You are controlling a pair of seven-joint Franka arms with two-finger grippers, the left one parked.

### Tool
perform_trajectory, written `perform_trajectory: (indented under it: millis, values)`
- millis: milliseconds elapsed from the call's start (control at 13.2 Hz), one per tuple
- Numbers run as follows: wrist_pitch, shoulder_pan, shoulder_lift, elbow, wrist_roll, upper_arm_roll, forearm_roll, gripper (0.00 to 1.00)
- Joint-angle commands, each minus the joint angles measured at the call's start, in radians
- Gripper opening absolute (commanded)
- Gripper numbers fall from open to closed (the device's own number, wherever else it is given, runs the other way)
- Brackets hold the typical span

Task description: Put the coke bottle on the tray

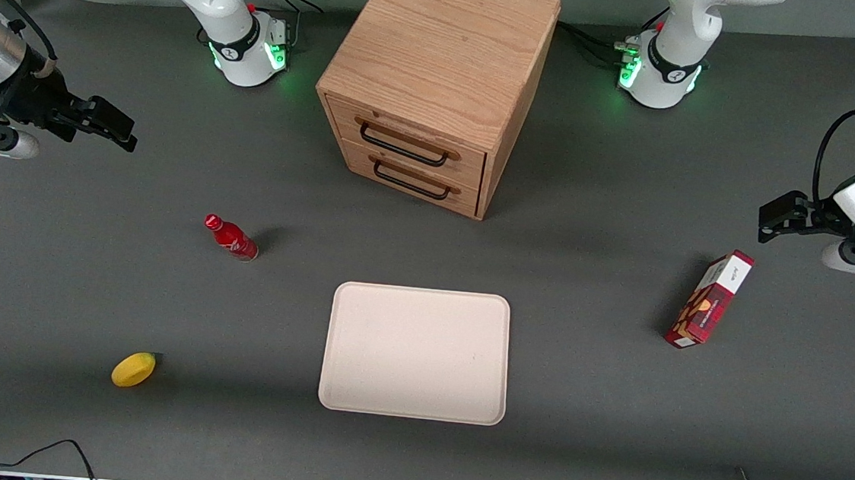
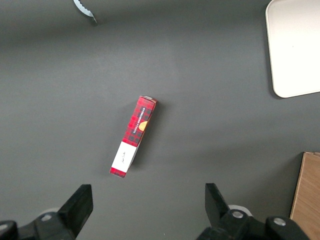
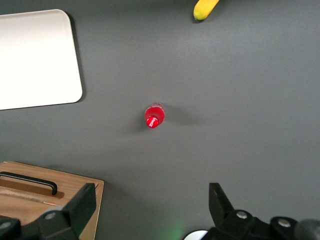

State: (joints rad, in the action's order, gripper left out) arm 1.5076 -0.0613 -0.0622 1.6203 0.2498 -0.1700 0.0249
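I will next grab the bottle by its cap end (image 1: 214, 222) with my gripper, to put the coke bottle on the tray (image 1: 416, 353).
The coke bottle (image 1: 231, 237) is small, glossy red with a red cap, and stands upright on the grey table, apart from the tray and toward the working arm's end. It also shows in the right wrist view (image 3: 154, 116), seen from above. The tray (image 1: 416, 353) is large, cream and flat, nearer the front camera than the wooden drawer cabinet; its corner shows in the right wrist view (image 3: 37, 57). My gripper (image 1: 112, 127) hangs high over the table at the working arm's end, farther from the camera than the bottle. It is open and empty (image 3: 150, 205).
A wooden two-drawer cabinet (image 1: 435, 80) stands at the table's middle back. A yellow lemon-like fruit (image 1: 133, 369) lies near the front edge. A red-and-white snack box (image 1: 710, 299) lies toward the parked arm's end. Cables run along the front edge.
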Motion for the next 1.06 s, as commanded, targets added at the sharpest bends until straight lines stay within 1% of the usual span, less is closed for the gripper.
perform_trajectory:
  millis: [0,228,304,380,684,911,987]
  values:
    - [-0.037,0.009,0.013,-0.040,0.002,0.006,0.023,1.00]
    - [-0.035,0.011,0.027,-0.016,-0.009,0.004,0.021,1.00]
    - [-0.015,0.012,0.027,0.016,-0.009,0.001,0.020,1.00]
    - [0.050,0.011,0.025,0.073,-0.009,0.000,0.020,1.00]
    - [0.426,0.012,0.010,0.396,0.005,-0.003,0.021,1.00]
    - [0.726,0.024,0.047,0.580,0.039,-0.009,0.024,1.00]
    - [0.790,0.026,0.071,0.614,0.058,-0.009,0.024,1.00]
